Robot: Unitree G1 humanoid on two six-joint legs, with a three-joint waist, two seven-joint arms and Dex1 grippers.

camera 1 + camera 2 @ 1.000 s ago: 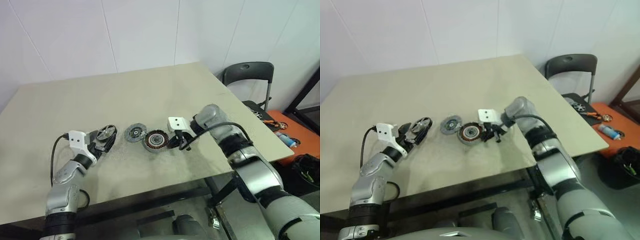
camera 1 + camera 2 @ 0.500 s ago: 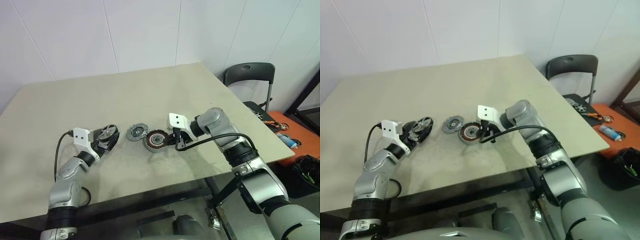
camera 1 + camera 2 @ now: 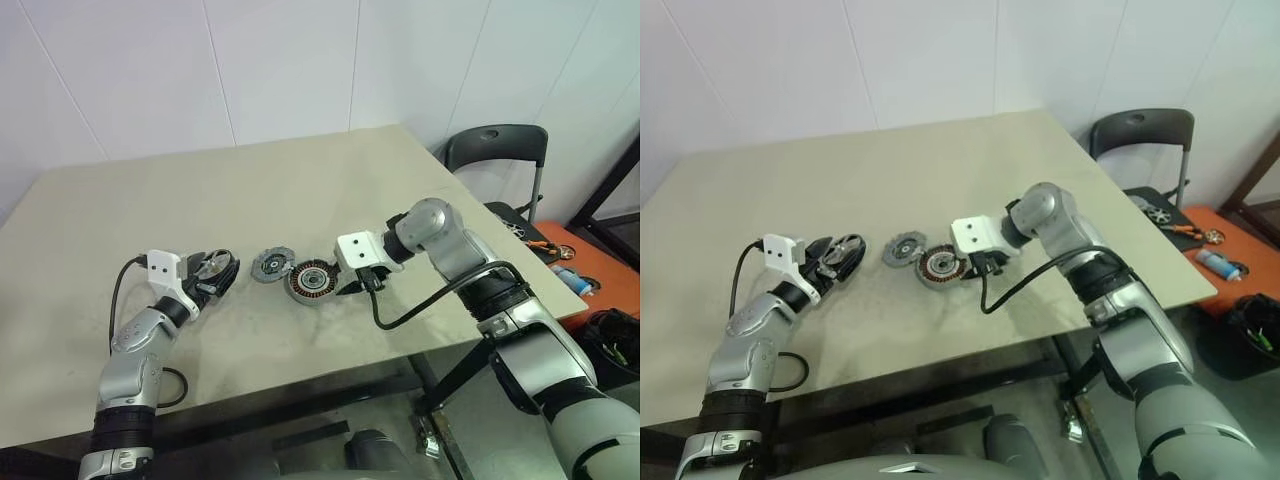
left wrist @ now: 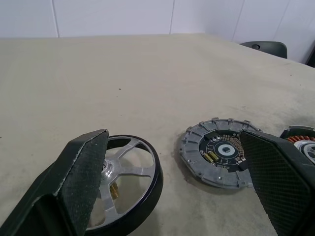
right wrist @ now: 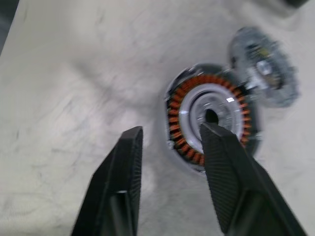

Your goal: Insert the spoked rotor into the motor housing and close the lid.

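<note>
I should next use my right gripper to grab the round motor housing by its thin near side [image 3: 311, 301], because the motor housing is wider than my open fingers.
The spoked rotor [image 4: 132, 186], a black ring with silver spokes, rests on the table against my left gripper's far finger [image 4: 81, 183]. My left gripper [image 4: 174, 135] stands wide open around it, the other finger well clear of it. To its right lies the lid [image 3: 271, 265], a notched grey disc. Right of that sits the motor housing [image 3: 313, 281] with its copper windings. My right gripper [image 5: 172, 129] hovers over the housing's right edge, pointing down, its fingers parted with nothing between them.
The parts lie in a row near the table's front edge [image 3: 300, 375]. A black cable [image 3: 400, 312] loops from my right wrist over the table. A black chair [image 3: 497, 150] and an orange tray with tools [image 3: 565, 255] stand off the table's right side.
My right wrist has rolled, so its white mount now faces up, and it has lifted slightly at the housing's right edge. The left gripper and the parts have stayed put.
</note>
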